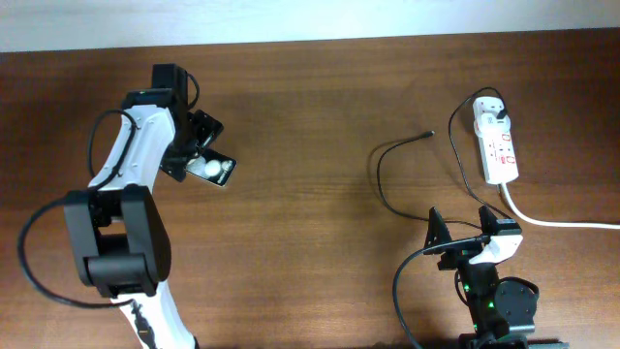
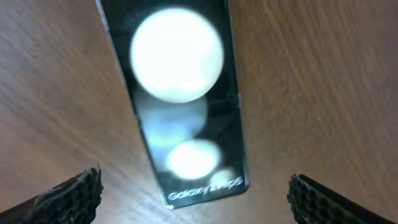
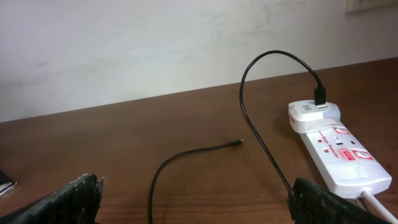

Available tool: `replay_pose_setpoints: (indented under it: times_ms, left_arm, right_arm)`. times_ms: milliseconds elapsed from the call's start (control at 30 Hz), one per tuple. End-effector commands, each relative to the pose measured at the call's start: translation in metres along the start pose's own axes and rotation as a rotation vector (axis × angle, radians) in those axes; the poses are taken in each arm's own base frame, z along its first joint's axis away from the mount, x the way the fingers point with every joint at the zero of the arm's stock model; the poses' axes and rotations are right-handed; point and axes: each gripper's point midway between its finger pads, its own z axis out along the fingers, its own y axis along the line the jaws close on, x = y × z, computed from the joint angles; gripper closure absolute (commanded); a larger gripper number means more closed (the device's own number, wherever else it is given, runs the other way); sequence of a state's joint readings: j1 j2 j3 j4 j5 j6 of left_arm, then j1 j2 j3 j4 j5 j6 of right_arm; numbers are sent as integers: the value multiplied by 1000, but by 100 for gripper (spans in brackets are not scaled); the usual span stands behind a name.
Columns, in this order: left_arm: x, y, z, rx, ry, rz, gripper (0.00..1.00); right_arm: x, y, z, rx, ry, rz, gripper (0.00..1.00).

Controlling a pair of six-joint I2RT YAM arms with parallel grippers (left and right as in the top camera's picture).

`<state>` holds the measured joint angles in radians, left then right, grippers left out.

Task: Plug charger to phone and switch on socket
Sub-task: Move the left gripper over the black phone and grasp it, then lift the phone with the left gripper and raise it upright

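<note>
The left gripper grabs the black phone (image 1: 215, 171) by its long side edges next, and its lettered end stays free for plugging in the charger.
The black phone (image 1: 215, 171) lies flat on the table at the left, with two round white reflections on its glossy screen (image 2: 180, 106). My left gripper (image 1: 194, 145) hovers right over it, open, its fingertips (image 2: 193, 199) on either side of the phone's near end and not touching it. The thin black charger cable (image 1: 383, 179) loops over the right half of the table; its connector tip (image 3: 236, 143) lies free and its white plug (image 3: 313, 114) sits in the white socket strip (image 1: 499, 150). My right gripper (image 3: 193, 202) is open and empty near the front edge (image 1: 463, 242).
The thick white cord (image 1: 552, 221) runs from the socket strip's near end off to the right. A pale wall stands behind the table's far edge in the right wrist view. A loop of the left arm's black cable (image 1: 39, 262) hangs at the left front.
</note>
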<state>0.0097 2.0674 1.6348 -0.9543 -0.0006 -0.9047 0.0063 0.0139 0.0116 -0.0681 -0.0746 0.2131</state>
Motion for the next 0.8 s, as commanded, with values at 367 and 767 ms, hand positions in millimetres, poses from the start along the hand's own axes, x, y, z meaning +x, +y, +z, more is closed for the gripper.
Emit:
replay_pose_setpoints:
  times_ms: [367, 767]
  left_arm:
    - [-19, 5, 54, -55, 65, -112, 1]
    - [5, 8, 80, -97, 149, -93, 11]
  right_arm:
    - [3, 0, 0, 2, 4, 4, 1]
    - [3, 0, 0, 2, 4, 4, 1]
